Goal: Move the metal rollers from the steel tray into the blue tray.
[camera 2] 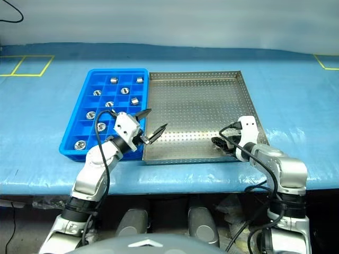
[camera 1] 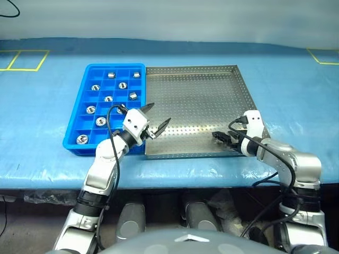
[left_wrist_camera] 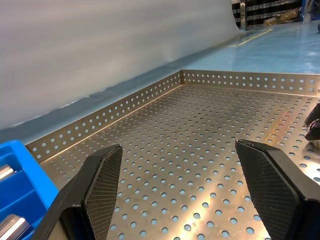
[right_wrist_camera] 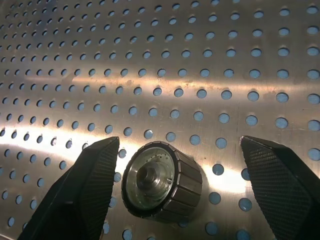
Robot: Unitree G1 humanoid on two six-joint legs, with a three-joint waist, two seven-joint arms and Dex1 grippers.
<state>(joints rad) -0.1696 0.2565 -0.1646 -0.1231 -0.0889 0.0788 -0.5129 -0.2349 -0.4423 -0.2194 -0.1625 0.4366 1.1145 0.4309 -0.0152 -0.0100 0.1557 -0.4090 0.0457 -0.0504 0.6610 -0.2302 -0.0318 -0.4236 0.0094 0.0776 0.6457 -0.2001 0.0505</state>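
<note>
My fingers are beside the metal roller (right_wrist_camera: 162, 182), low over the steel tray's perforated bottom in the right wrist view. It is time for my right gripper to close. Closing now would catch it.
One metal roller (right_wrist_camera: 162, 187) stands on end, its flat face up, on the perforated floor of the steel tray (camera 1: 196, 100), near the tray's front right corner. My right gripper (right_wrist_camera: 180, 145) is open and tilted down over it. A finger stands on each side of the roller, and neither touches it. Several more metal rollers (camera 1: 108, 98) sit one to a compartment in the blue tray (camera 1: 78, 108), which butts against the steel tray's left rim. My left gripper (camera 1: 161, 112) hovers open and empty over the steel tray's front left corner, pointing level across the tray.
Both trays rest on a table with a blue cover (camera 1: 296, 106), close to its front edge. Yellow tape outlines mark the cover at the far left (camera 1: 24, 61) and the far right (camera 1: 323, 55). Black cables loop off both wrists.
</note>
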